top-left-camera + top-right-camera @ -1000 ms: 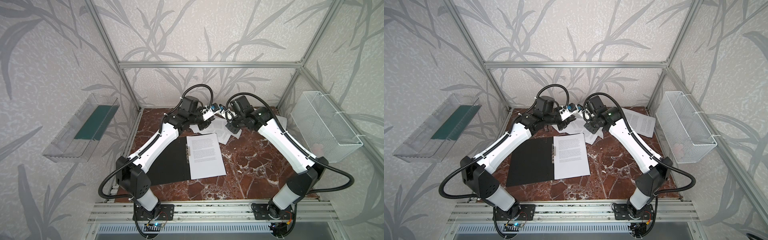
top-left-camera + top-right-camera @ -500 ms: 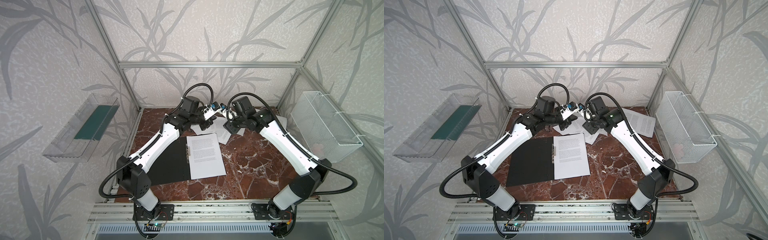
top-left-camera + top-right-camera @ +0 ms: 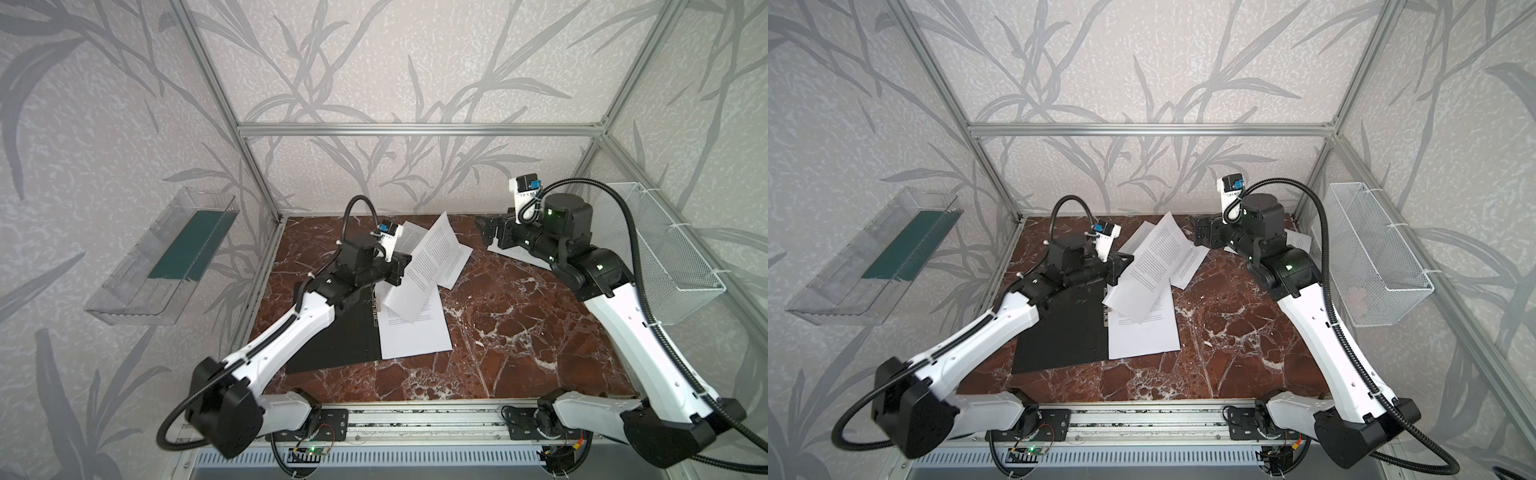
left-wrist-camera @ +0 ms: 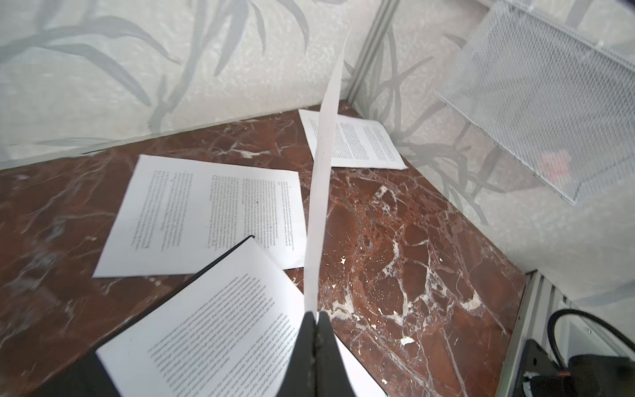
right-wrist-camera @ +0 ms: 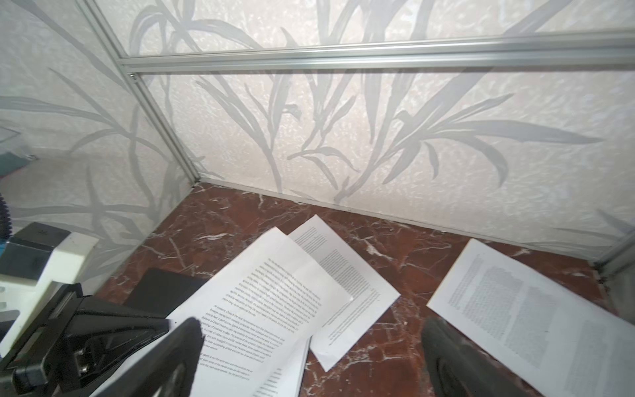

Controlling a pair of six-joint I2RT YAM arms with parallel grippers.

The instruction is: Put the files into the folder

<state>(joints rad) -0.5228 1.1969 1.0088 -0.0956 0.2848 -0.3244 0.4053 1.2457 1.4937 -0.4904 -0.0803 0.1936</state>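
The held sheet needs to be lined up into the folder, so the robot's right gripper should next grab it by its free edge, opposite the left gripper.
The folder lies open with its black inside up, and one of the files rests on its right half. My left gripper is shut on the edge of another sheet, which hangs tilted above the folder's far right corner. My right gripper is open and empty, raised at the back right, clear of that sheet. Two more files lie flat on the table, one behind the held sheet and one under the right arm.
A white wire basket hangs on the right wall. A clear plastic tray with a green sheet hangs on the left wall. The red marble table is bounded by aluminium frame posts and a front rail.
The right gripper opened, let go of the sheet and swung back to the right. The left gripper carried the sheet forward, over the folder.
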